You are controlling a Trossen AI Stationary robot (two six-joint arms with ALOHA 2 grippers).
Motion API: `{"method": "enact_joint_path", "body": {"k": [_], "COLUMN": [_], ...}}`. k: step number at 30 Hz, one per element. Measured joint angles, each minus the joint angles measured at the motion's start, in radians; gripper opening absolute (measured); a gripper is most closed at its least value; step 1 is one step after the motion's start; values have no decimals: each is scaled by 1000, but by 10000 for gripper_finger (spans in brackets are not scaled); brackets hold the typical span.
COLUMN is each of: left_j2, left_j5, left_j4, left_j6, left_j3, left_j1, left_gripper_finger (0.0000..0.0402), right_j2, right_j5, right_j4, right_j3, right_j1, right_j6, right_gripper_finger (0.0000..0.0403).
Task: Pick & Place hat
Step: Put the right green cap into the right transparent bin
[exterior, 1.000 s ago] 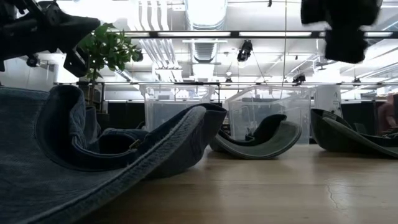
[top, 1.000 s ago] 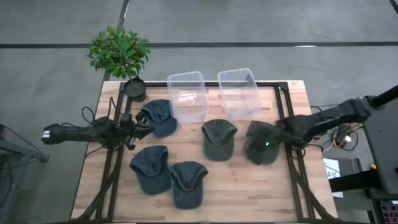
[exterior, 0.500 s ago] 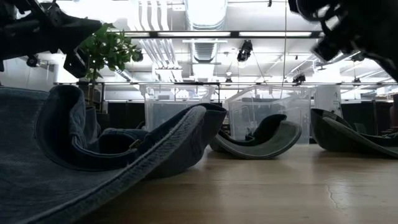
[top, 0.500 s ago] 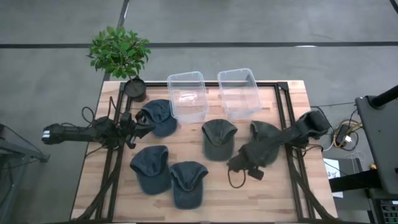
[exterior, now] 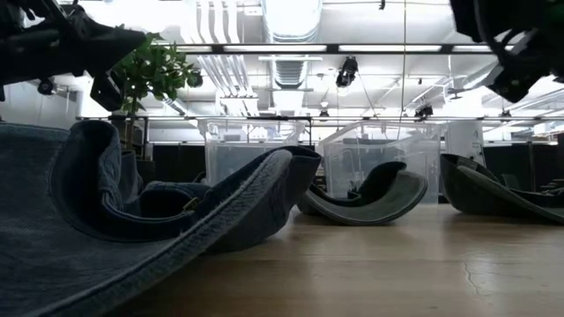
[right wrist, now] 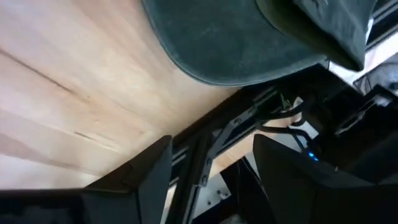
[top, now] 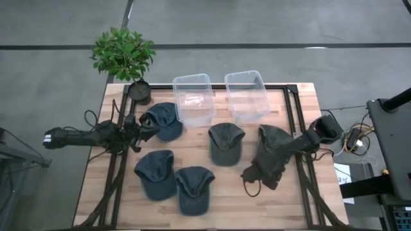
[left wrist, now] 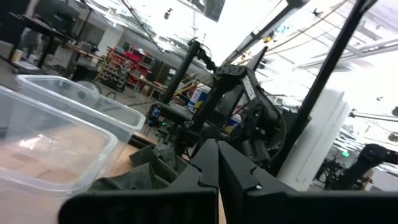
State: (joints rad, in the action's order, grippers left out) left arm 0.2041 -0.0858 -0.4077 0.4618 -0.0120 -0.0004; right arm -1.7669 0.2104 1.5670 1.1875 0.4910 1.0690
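The dark green hat has to go in a clear bin. The robot's right gripper should reach the hat and pick it up by its brim (right wrist: 236,43) for that.
Two dark green hats lie on the wooden table, one in the middle (top: 226,142) and one at the right (top: 275,142). Three blue hats (top: 164,120) (top: 156,173) (top: 194,188) lie at the left. My right gripper (top: 253,179) is open and empty, high above the table, just near-side of the right green hat. That hat's brim (right wrist: 236,43) curves up off the wood at its side. My left gripper (top: 146,131) is shut, held above the table beside the far blue hat, and touches nothing.
Two clear plastic bins (top: 193,99) (top: 246,95) stand side by side at the far edge. A potted plant (top: 124,54) stands at the far left corner. Black frame rails (top: 298,160) run along the table's sides. Bare wood (top: 244,208) lies at the near right.
My right arm has swung fast. Its gripper was right over the right green hat and has gone toward the table's near edge. In the low view the arm has shifted to the right. The hats lie where they were.
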Motion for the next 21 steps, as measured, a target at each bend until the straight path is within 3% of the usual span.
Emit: {"method": "enact_joint_path", "body": {"k": [5,15,21], "left_j2": [4,6,8], "left_j5": [0,1,1], "left_j4": [3,44,51], "left_j6": [0,9,20], "left_j3": [0,0,1], "left_j1": [0,0,0], "left_gripper_finger": [0,0,0], "right_j2": [38,31,31], "right_j5": [0,-185,-241], "right_j4": [2,-47,-83], "right_j3": [-52,-107,-158], "right_j1": [55,225,312], "right_j6": [84,-193,-307], "right_gripper_finger": [224,221,221]}}
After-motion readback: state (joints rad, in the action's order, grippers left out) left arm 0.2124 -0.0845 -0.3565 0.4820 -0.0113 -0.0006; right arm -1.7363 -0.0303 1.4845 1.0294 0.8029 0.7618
